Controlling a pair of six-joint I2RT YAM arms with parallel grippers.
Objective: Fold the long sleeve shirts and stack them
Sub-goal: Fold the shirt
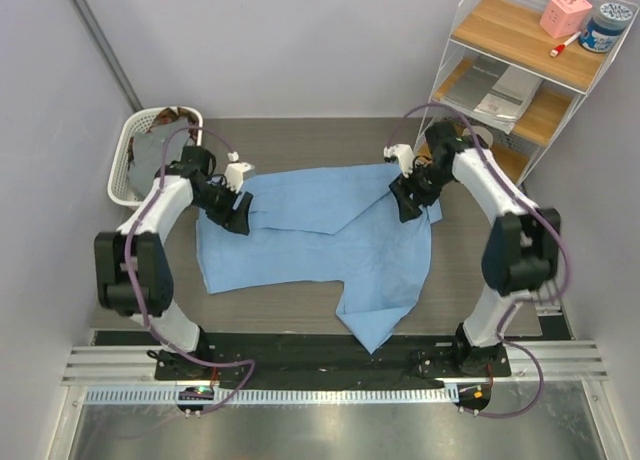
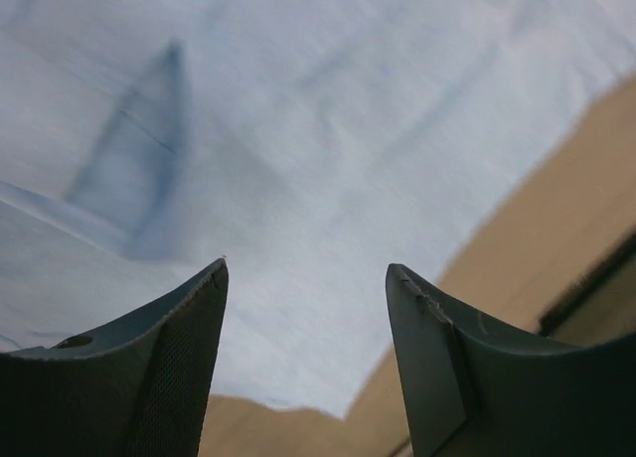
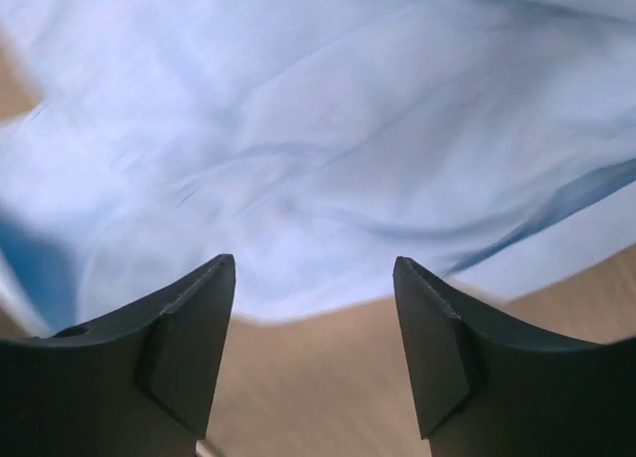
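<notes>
I need to grab the trailing part of the light blue shirt (image 1: 320, 235) by its inner edge (image 1: 344, 302) with my right gripper next, to pull it across and fold it.
A light blue long sleeve shirt (image 1: 320, 235) lies spread on the brown table, partly folded, one part trailing toward the near edge. My left gripper (image 1: 238, 218) hovers over the shirt's left edge, open; the left wrist view shows blue cloth (image 2: 328, 159) beyond the spread fingers (image 2: 189, 338) and nothing between them. Over the shirt's right upper corner my right gripper (image 1: 405, 205) stands open too, with the cloth's edge (image 3: 328, 179) just past its fingertips (image 3: 199, 318) and bare table between them. Grey and brown shirts (image 1: 160, 145) sit in the basket.
A white laundry basket (image 1: 125, 175) stands at the back left by the wall. A white wire shelf (image 1: 520, 70) with a pink box, a blue-lidded jar and papers stands at the back right. Bare table (image 1: 300, 145) shows behind the shirt.
</notes>
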